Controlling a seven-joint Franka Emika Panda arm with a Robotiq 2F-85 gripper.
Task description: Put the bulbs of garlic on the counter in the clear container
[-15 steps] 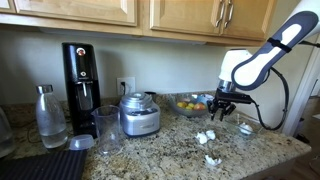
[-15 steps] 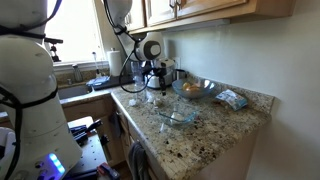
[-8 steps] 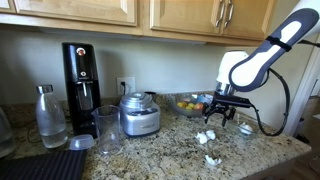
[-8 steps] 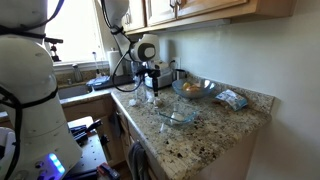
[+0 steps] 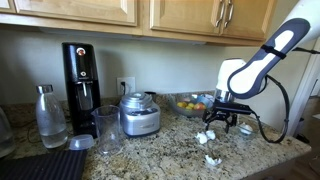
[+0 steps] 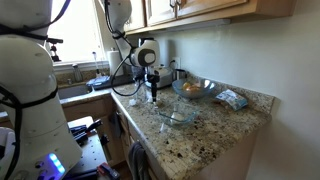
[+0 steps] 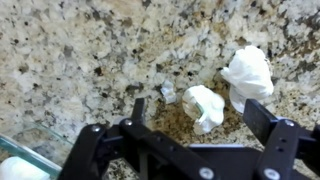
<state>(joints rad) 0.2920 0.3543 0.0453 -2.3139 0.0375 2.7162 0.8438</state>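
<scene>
My open fingers are above the white garlic bulb, with the bulb between them. My gripper needs to go lower first and then close on the bulb.
My gripper (image 7: 200,128) is open and hangs just above the speckled granite counter (image 7: 80,50). One white bulb of garlic (image 7: 205,106) lies on the stone between the two black fingers (image 7: 266,122) and touches neither. A second bulb (image 7: 250,72) lies just beyond it, with a small white scrap (image 7: 168,93) nearby. The clear container's corner (image 7: 38,146) shows at the lower left with something white inside. In an exterior view the gripper (image 5: 222,122) hovers over a bulb (image 5: 203,137), and another bulb (image 5: 212,160) lies nearer the front. The container (image 6: 180,113) sits mid-counter.
A round glass bowl of coloured fruit (image 5: 190,102) stands behind the gripper. A food processor (image 5: 139,113), tall clear cup (image 5: 107,128), black soda machine (image 5: 81,75) and bottle (image 5: 49,117) stand further along. The sink (image 6: 75,90) adjoins the counter, and a packet (image 6: 232,98) lies near its far end.
The jaws have opened wide. The gripper has come down from beside the fruit bowl toward the bulbs on the counter.
</scene>
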